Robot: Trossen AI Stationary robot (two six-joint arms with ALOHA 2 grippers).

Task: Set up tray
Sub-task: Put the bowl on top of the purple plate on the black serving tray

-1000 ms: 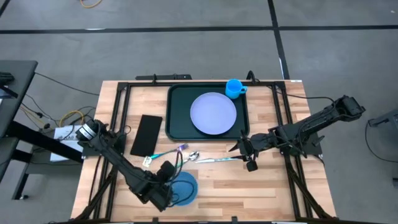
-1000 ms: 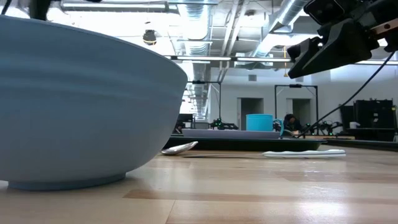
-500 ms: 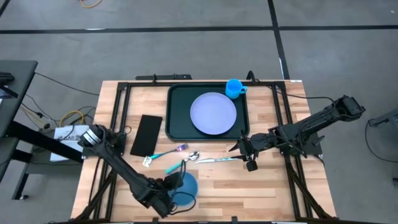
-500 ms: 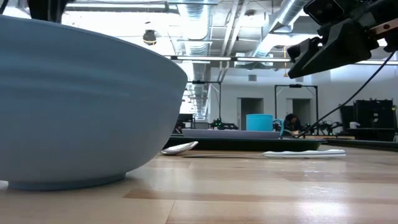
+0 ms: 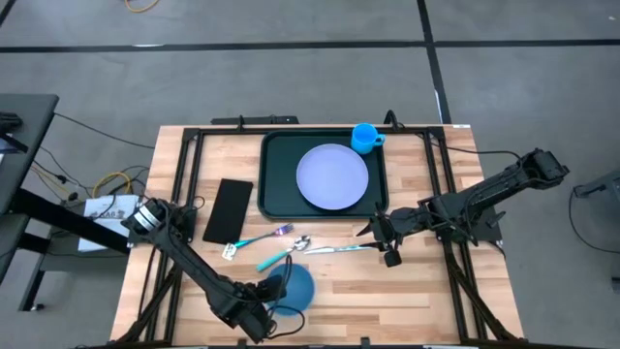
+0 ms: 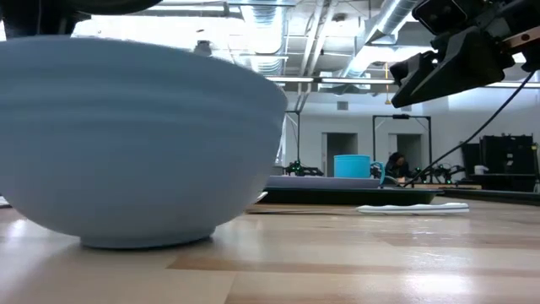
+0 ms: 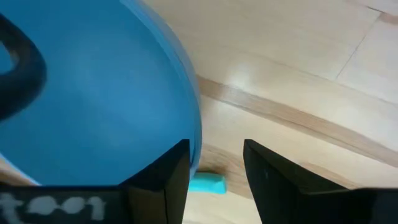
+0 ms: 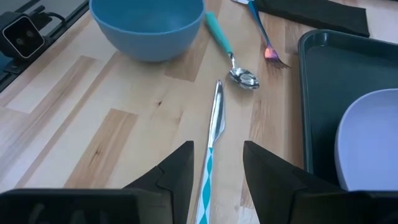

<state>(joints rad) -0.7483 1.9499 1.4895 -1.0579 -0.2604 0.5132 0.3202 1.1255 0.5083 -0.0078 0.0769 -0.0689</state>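
Observation:
My left gripper should grab the blue bowl by its rim next, so that it can set the bowl on the lavender plate (image 5: 332, 176).
The blue bowl (image 5: 295, 288) (image 6: 143, 143) stands by its foot on the table near the near edge. My left gripper (image 5: 273, 297) (image 7: 216, 146) is at the bowl's far-left rim, open, one finger over the inside and one outside. My right gripper (image 5: 368, 233) (image 8: 217, 146) hovers open above the handle end of the knife (image 8: 214, 118) and touches nothing. The dark green tray (image 5: 266, 174) lies toward the far edge and holds the lavender plate (image 5: 332, 176). The blue cup (image 5: 364, 137) stands at the tray's far right corner. My left gripper straddles the bowl's rim (image 7: 198, 134) from above. The inner finger (image 7: 168, 174) lies right against the rim. Bare table shows between the rim and the outer finger (image 7: 267, 174). The bowl rests on the table.
A spoon (image 5: 281, 254), a fork (image 5: 257, 237) and the knife (image 5: 339, 248) lie in a row between the bowl and the tray. A flat black piece (image 5: 229, 209) lies left of the tray. Bare wood shows right of the bowl.
My left gripper has moved in over the bowl's far-left rim and come lower. In the last half second the bowl has slid a little toward the far and right edges, staying upright. The right arm has kept still.

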